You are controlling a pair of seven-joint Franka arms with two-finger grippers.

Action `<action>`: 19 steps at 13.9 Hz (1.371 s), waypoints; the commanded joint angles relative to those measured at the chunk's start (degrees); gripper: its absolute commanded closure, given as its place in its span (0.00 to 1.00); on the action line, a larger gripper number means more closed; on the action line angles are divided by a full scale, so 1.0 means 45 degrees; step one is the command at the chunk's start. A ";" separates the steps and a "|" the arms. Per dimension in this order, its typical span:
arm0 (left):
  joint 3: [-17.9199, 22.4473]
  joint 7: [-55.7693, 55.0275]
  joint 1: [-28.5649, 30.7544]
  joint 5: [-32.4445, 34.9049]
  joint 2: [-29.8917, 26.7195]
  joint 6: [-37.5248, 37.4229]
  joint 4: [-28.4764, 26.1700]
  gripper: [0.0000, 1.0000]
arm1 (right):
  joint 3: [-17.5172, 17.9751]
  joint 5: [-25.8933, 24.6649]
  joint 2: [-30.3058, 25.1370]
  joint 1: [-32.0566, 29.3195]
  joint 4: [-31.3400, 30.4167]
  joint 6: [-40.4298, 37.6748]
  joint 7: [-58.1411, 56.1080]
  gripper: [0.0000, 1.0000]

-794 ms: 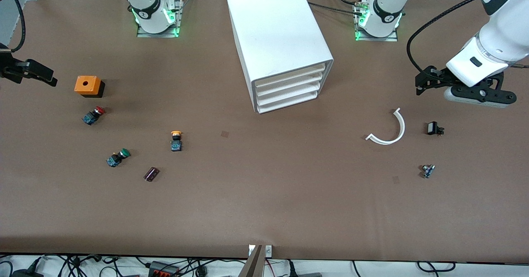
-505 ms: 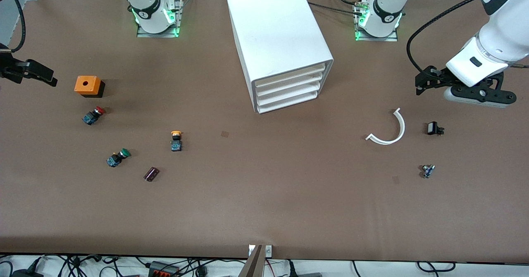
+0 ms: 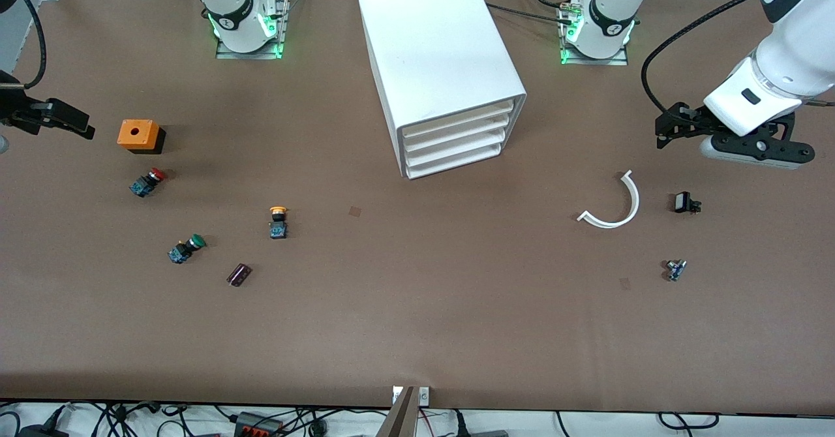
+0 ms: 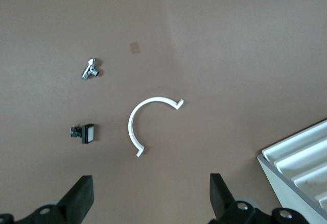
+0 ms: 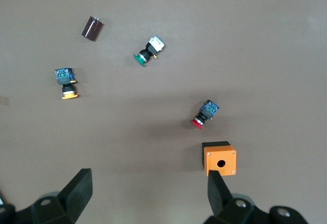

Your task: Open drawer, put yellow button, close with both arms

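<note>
My left gripper grabs the top drawer by its front edge (image 3: 457, 112) next, to open the drawer for the yellow button (image 3: 278, 220).
The white cabinet (image 3: 443, 65) stands mid-table; its topmost drawer (image 3: 460, 119) is shut flush like the three below. Its corner shows in the left wrist view (image 4: 301, 168). The yellow button (image 3: 278, 220) lies on the table, nearer the front camera than the cabinet, toward the right arm's end; it shows in the right wrist view (image 5: 66, 83). My right gripper (image 3: 83, 127) is open and empty, up beside the orange box (image 5: 219, 158). My left gripper (image 3: 664, 135) is open and empty, over the table by a white curved strip (image 4: 148, 124).
A red-capped button (image 3: 147, 181), a green-capped button (image 3: 186, 248) and a dark cylinder (image 3: 239, 274) lie near the yellow button. A small black part (image 3: 685, 203) and a small metal part (image 3: 675, 269) lie toward the left arm's end.
My right gripper has shifted very slightly toward the orange box. My left gripper has barely moved. Nothing on the table has moved.
</note>
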 commanded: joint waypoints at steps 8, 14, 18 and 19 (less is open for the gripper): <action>-0.0037 0.2367 -0.0097 -0.5533 0.3560 -0.4008 0.1448 0.00 | 0.0104 0.0845 0.2553 0.1953 -0.0110 0.1104 0.0086 0.00; -0.0037 0.7194 0.0041 -1.2820 0.4834 -0.3211 -0.1025 0.00 | 0.0104 0.1196 0.4800 0.3009 0.0065 0.3079 0.0087 0.00; -0.0056 1.1120 -0.0660 -1.6181 0.5223 -0.2641 -0.3625 0.00 | 0.0104 0.1804 0.6420 0.3108 0.0747 0.3450 0.0087 0.00; -0.0056 1.1746 -0.0914 -1.6518 0.5553 -0.2602 -0.3805 0.00 | 0.0104 0.1804 0.6714 0.3301 0.0846 0.3684 0.0087 0.00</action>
